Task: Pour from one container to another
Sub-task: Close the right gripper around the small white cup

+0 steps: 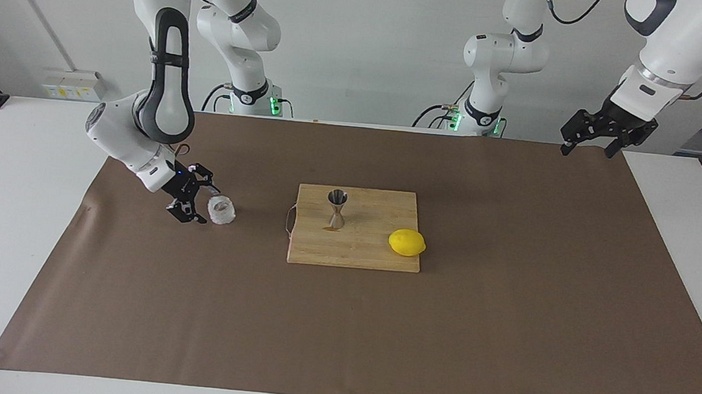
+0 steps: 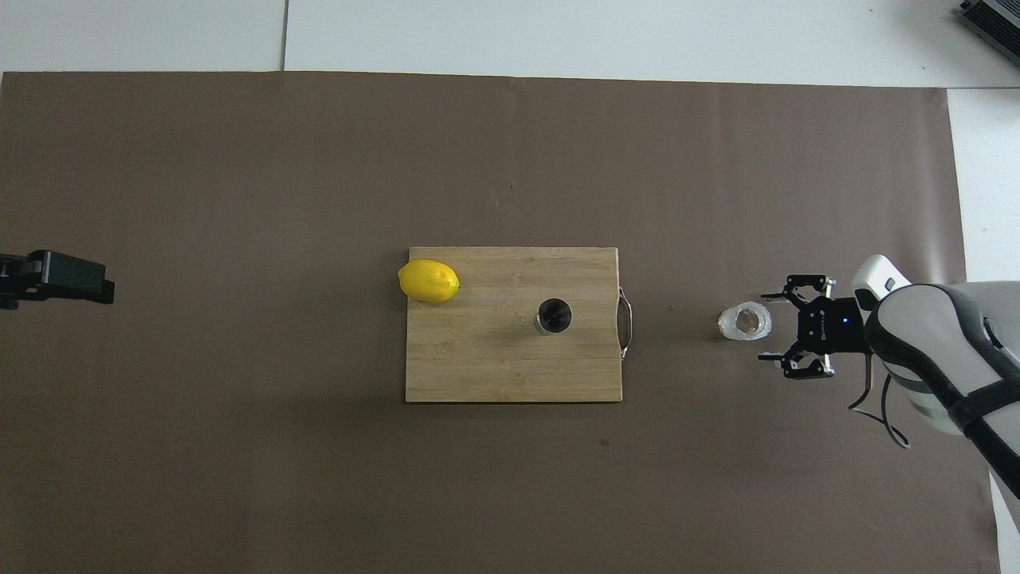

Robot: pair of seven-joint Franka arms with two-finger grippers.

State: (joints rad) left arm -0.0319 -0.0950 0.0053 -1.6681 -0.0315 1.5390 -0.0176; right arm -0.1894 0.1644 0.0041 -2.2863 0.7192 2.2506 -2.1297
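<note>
My right gripper would miss now, reaching only the near edge of the crinkled cup (image 2: 745, 321); it must move toward the cup's middle before closing.
The whitish crinkled cup (image 1: 221, 210) (image 2: 745, 321) stands upright on the brown mat toward the right arm's end of the table. My right gripper (image 1: 199, 204) (image 2: 766, 328) is low beside it, open, with its fingertips just short of the cup's sides and not closed on it. The steel hourglass jigger (image 1: 337, 210) (image 2: 553, 315) stands upright on the wooden cutting board (image 1: 371, 256) (image 2: 494, 375) at mid-table. My left gripper (image 1: 588, 148) waits raised and open over the mat's edge at the left arm's end.
A yellow lemon (image 1: 407, 243) (image 2: 429, 281) lies on the board's corner toward the left arm's end, beside the jigger. The board has a metal handle (image 2: 627, 323) on the edge facing the cup. The brown mat (image 1: 340, 334) covers most of the white table.
</note>
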